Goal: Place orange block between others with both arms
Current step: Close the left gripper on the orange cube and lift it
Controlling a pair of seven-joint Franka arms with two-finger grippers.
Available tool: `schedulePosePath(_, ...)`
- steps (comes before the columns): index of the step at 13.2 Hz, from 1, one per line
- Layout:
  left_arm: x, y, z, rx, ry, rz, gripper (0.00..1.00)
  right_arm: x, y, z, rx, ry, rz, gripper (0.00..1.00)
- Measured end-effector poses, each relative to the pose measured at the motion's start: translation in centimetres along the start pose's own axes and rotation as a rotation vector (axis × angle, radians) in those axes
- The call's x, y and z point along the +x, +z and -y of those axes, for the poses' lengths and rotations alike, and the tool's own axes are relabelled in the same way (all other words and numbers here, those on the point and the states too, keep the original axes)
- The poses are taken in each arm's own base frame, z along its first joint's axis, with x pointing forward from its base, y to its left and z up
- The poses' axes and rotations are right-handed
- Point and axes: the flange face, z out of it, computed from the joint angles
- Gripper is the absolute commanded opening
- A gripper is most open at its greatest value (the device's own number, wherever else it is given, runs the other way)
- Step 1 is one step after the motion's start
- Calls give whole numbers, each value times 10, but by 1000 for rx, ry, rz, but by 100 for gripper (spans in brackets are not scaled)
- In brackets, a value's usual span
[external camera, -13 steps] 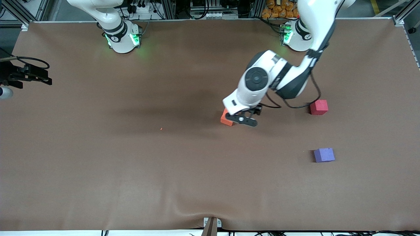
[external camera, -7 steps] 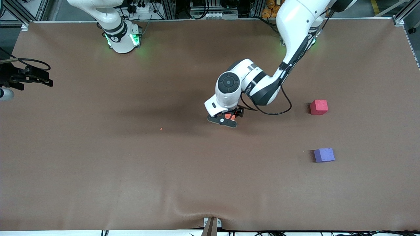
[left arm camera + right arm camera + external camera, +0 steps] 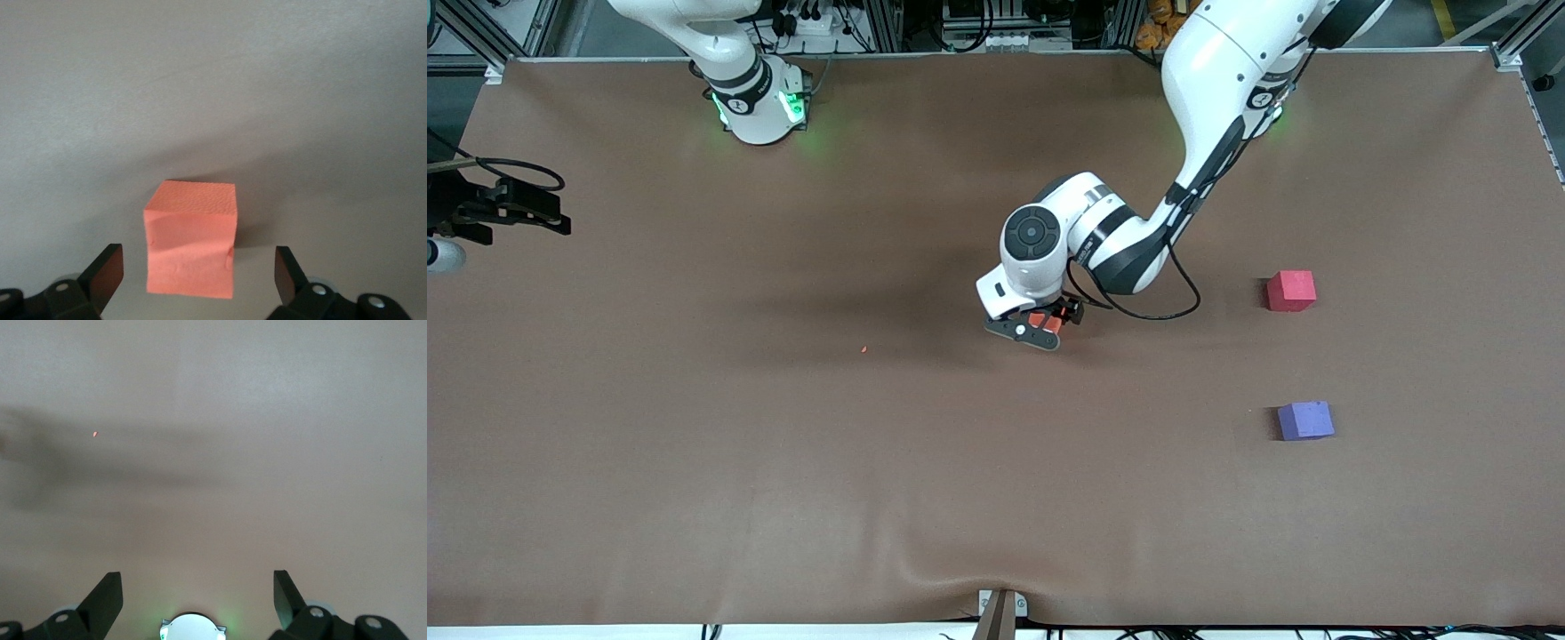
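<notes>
My left gripper needs to lower about 3 cm before it closes on the orange block. The mat shows between my left gripper's fingers and the block.
The orange block [image 3: 1038,318] rests on the brown table mat near the middle. My left gripper [image 3: 1040,325] is down over it, open. In the left wrist view the orange block [image 3: 192,240] sits between the two black fingers [image 3: 107,268], with a gap on each side. The red-pink cube [image 3: 1291,291] and the purple-blue cube [image 3: 1305,420] lie toward the left arm's end, the purple one nearer the front camera. My right gripper [image 3: 197,583] hangs open and empty above bare mat by its own base [image 3: 192,628], waiting.
A tiny orange speck [image 3: 863,349] lies on the mat toward the right arm's end. A black device on a cable [image 3: 503,203] juts in at that end's table edge. A metal bracket [image 3: 1000,609] sits at the front edge.
The left arm swung toward the right arm's end of the table. Its open gripper went from beside the orange block to straddling it. The right arm and the other two cubes stayed put.
</notes>
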Motion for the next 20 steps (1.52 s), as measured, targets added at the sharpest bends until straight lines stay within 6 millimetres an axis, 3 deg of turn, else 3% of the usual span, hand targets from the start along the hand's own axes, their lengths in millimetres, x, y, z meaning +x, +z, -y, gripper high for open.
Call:
schedulePosePath(5,-1,15,-5,-2,38,5,100,0,1,0,0,0,2,100)
schedulePosePath(20,3,22,5,10,87,10,100,0,2,0,1,0,3,100)
